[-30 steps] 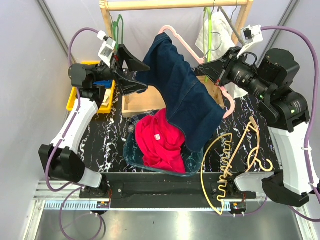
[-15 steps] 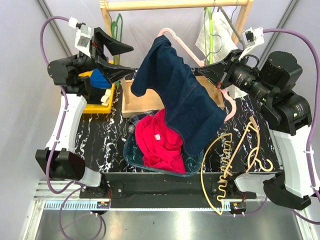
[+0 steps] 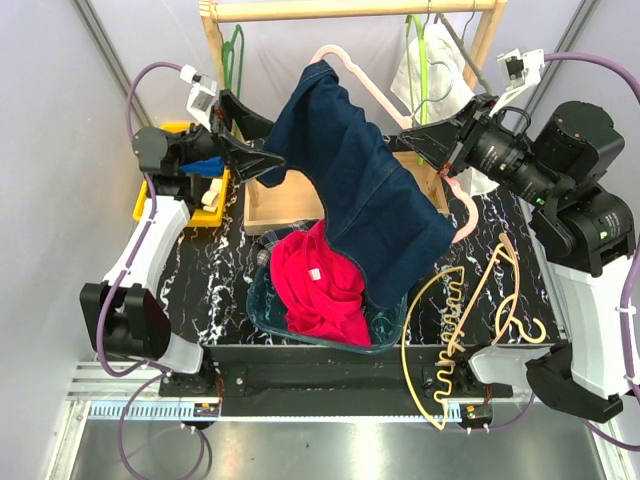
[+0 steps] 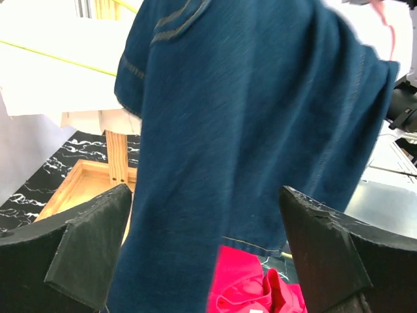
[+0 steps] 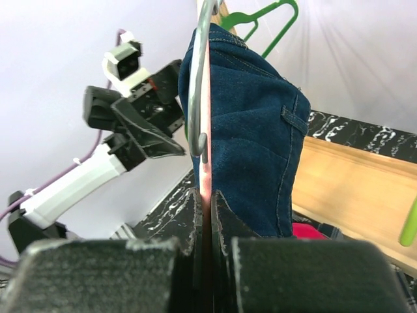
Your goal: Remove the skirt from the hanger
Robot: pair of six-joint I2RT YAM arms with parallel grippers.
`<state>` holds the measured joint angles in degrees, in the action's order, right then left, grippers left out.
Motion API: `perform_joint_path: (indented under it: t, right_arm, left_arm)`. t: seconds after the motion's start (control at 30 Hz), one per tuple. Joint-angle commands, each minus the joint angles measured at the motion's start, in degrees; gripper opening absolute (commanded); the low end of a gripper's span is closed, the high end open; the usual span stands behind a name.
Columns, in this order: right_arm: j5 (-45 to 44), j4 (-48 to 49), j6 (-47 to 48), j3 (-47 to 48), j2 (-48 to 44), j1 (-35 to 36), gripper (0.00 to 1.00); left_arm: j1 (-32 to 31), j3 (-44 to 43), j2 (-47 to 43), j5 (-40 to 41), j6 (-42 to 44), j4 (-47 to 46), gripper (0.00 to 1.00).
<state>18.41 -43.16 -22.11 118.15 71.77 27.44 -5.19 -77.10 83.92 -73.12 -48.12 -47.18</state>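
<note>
I should pick up the skirt [image 3: 360, 190] next with my left gripper, by the skirt's edge farthest from my right gripper, cloth only, to take it off the hanger.
The dark navy denim skirt [image 3: 360, 190] hangs draped over the pale pink hanger [image 3: 372, 92], its hem falling toward the basin. My right gripper [image 3: 412, 140] is shut on the hanger's thin pink bar [image 5: 206, 147], which shows pinched between the pads in the right wrist view, with the skirt [image 5: 257, 124] just behind. My left gripper [image 3: 270, 148] stands wide open at the skirt's left edge. In the left wrist view the skirt [image 4: 247, 117] fills the space ahead of the left gripper [image 4: 205, 189], and nothing is clamped.
A red T-shirt [image 3: 315, 285] lies in a blue basin [image 3: 262, 310] under the skirt. Behind it stands a wooden tray [image 3: 275, 205], with a yellow bin [image 3: 145, 205] at the left. Yellow wire hangers [image 3: 470, 310] lie at the right. A wooden rack [image 3: 350, 8] holds a green hanger [image 3: 237, 50] and a white garment [image 3: 430, 65].
My left arm swung up and back from the skirt, then came down again to its left edge, staying open. My right gripper lifted the hanger slightly.
</note>
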Motion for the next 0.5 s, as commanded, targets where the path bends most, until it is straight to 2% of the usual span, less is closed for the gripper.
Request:
perform_joint_path:
  t: [0.0,0.27,0.3,0.37,0.4,0.47]
  right_arm:
    - [2.50,8.35,-3.11,3.93,-0.58,0.16,0.00]
    - [3.12,10.72,-4.08,1.39,-0.31,0.16,0.00]
    - [2.86,10.99,-3.82,1.04,-0.49,0.16,0.00]
    - [1.90,10.90,-3.12,-0.71,-1.01,0.16,0.00]
    - [1.28,10.81,-1.90,-1.68,-1.45,0.16,0.00]
    - [-1.35,9.94,-0.31,-5.01,-2.86,0.16,0.00]
  left_arm:
    - [-2.54,-1.03,0.98,1.58,2.06,-1.86,0.99]
    - [-9.31,-4.28,2.13,0.62,0.13,-2.48,0.98]
    - [-9.75,-4.55,2.13,-0.17,0.04,-2.39,0.87]
    - [-10.45,-5.33,2.13,-2.72,-0.66,-2.83,0.72]
    - [-10.45,-5.95,2.56,-3.42,-3.10,-3.44,0.52]
    - [-10.28,-9.53,3.26,-6.93,-6.01,-4.67,0.28]
